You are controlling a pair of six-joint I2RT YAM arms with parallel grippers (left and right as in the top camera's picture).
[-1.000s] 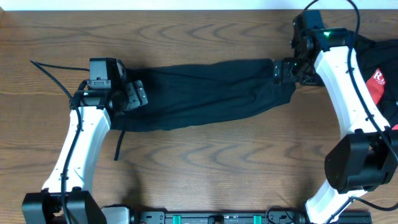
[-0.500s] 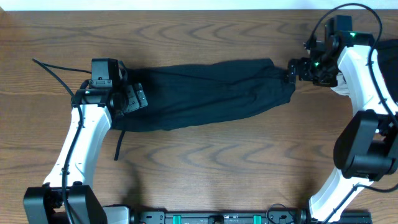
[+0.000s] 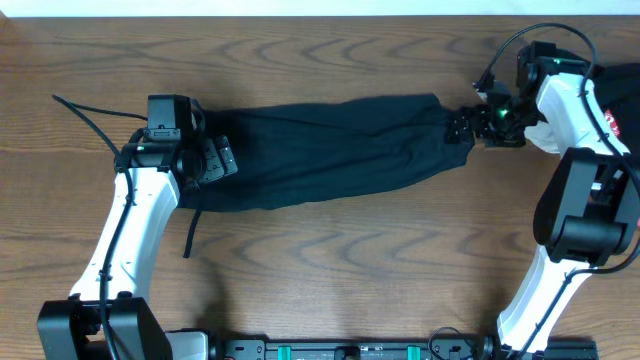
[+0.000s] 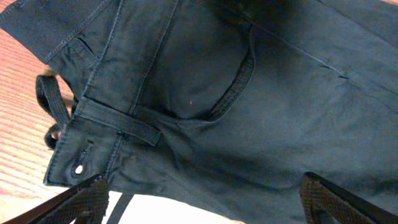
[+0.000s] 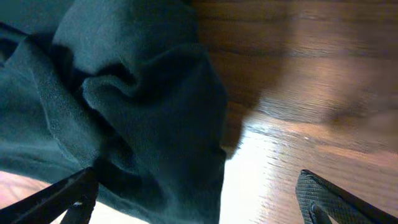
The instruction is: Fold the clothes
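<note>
I will next grab the black trousers by the bunched leg ends with my right gripper. Then I will fold the legs over toward the waistband.
Black trousers lie folded lengthwise across the wooden table, waistband at the left, leg ends at the right. My left gripper hangs open over the waistband; its wrist view shows the waistband, belt loop and pocket between the wide-spread fingers. My right gripper is open at the leg ends; its wrist view shows bunched dark cloth on the left side between its fingers and bare wood on the right.
A black drawstring or strap trails from the waistband toward the table front. A black garment with a red patch lies at the right edge. A thin black cable runs at the far left.
My right arm came down toward the table at the leg ends, shifting only a little sideways. The left arm and the trousers have barely moved.
</note>
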